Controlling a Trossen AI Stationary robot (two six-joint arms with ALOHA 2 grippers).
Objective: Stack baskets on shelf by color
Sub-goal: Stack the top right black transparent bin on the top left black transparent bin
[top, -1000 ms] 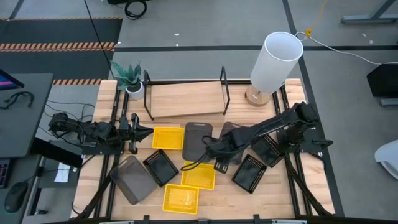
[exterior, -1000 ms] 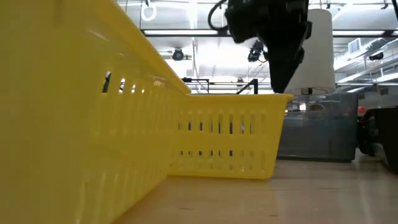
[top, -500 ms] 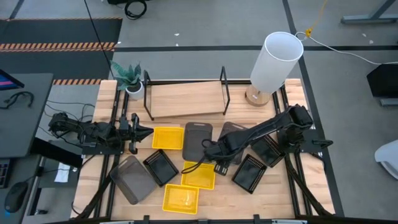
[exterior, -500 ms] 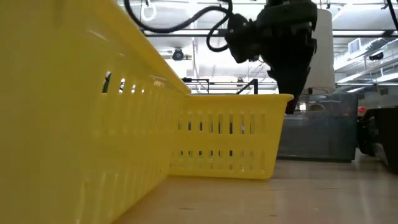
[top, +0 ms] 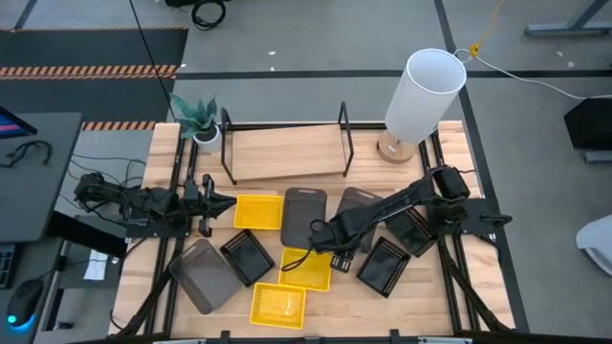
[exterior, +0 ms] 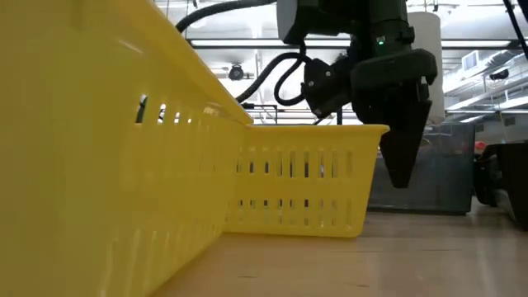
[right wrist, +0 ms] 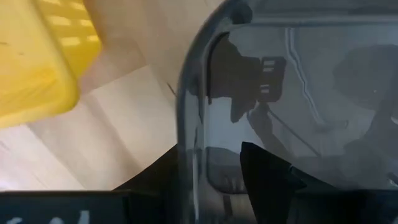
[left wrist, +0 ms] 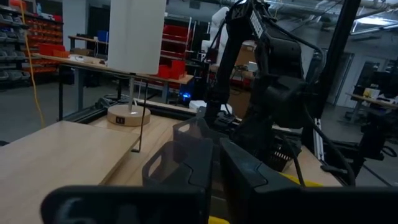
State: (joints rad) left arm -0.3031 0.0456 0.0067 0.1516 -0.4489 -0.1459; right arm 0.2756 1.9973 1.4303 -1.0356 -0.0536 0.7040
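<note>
My right gripper grabs the translucent grey basket by its rim (right wrist: 194,107) next, to stack by color.
My right gripper (top: 322,233) is open over the near right corner of a translucent dark grey basket (top: 304,212), fingers pointing down. In the right wrist view one finger (right wrist: 267,177) stands inside the basket's wall (right wrist: 186,118) and the other outside; I cannot tell if they touch it. The basket lies flat on the table. Three yellow baskets (top: 258,212), (top: 306,270), (top: 278,305) also lie on the table, as do two more grey baskets (top: 204,275), (top: 359,208) and black perforated ones (top: 247,256), (top: 384,265). My left gripper (top: 218,203) waits, shut, left of the far yellow basket.
The wooden shelf board (top: 287,151) with its black wire frames (top: 346,139) lies along the far side. A white cylinder lamp (top: 423,94) stands at its right and a small potted plant (top: 198,119) at its left. In the low view a yellow basket (exterior: 305,186) fills the foreground.
My right gripper has come down and moved slightly toward the table's near left, lowering onto the grey basket's corner. The baskets have stayed where they were.
</note>
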